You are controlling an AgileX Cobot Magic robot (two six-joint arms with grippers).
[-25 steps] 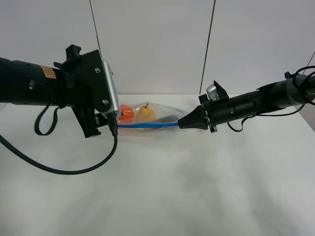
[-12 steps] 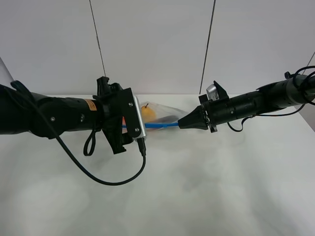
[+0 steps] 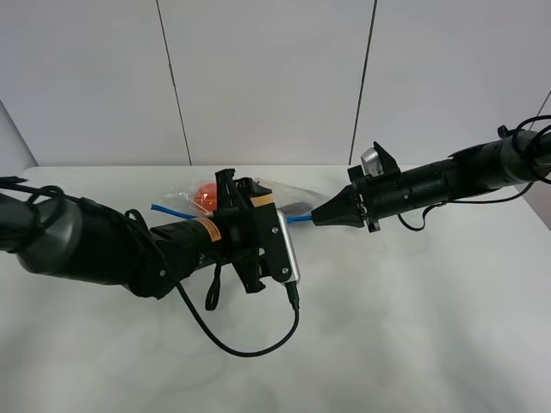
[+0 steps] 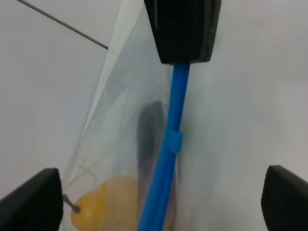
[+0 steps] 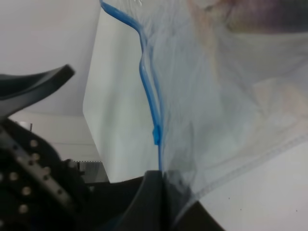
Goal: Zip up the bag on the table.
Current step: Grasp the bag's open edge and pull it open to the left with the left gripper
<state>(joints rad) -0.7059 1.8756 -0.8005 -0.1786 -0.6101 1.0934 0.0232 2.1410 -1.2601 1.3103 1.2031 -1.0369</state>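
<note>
The blue slider lies up the bag's blue strip beyond both fingers, so my left gripper should lower about 3 cm toward the slider next, and only then close on it.
The bag [image 3: 288, 191] is clear plastic and lies at the back of the white table [image 3: 413, 335]. An orange ball [image 3: 205, 197] and a dark item [image 3: 298, 206] show through it. The yellow pear [image 4: 103, 204] shows in the left wrist view, and a bit of it also shows behind my left gripper in the fixed camera's picture. My right gripper [image 3: 317, 218] is shut on the right end of the blue strip [image 3: 300, 218], as the right wrist view [image 5: 161, 192] also shows. My left gripper [image 3: 275, 225] is open, its fingertips [image 4: 33, 197] wide apart on either side of the strip [image 4: 178, 96]. A small blue slider [image 4: 174, 142] sits on the strip, close to the right gripper.
A black cable [image 3: 250, 344] loops from my left arm down over the table in front. The white wall panels [image 3: 267, 77] stand right behind the table's far edge. The strip's free left end [image 3: 165, 209] sticks out beside the orange ball.
My left arm has swept right along the bag, from its left end to near the right gripper. The orange ball and the strip's left end are now uncovered. The right arm has not moved.
</note>
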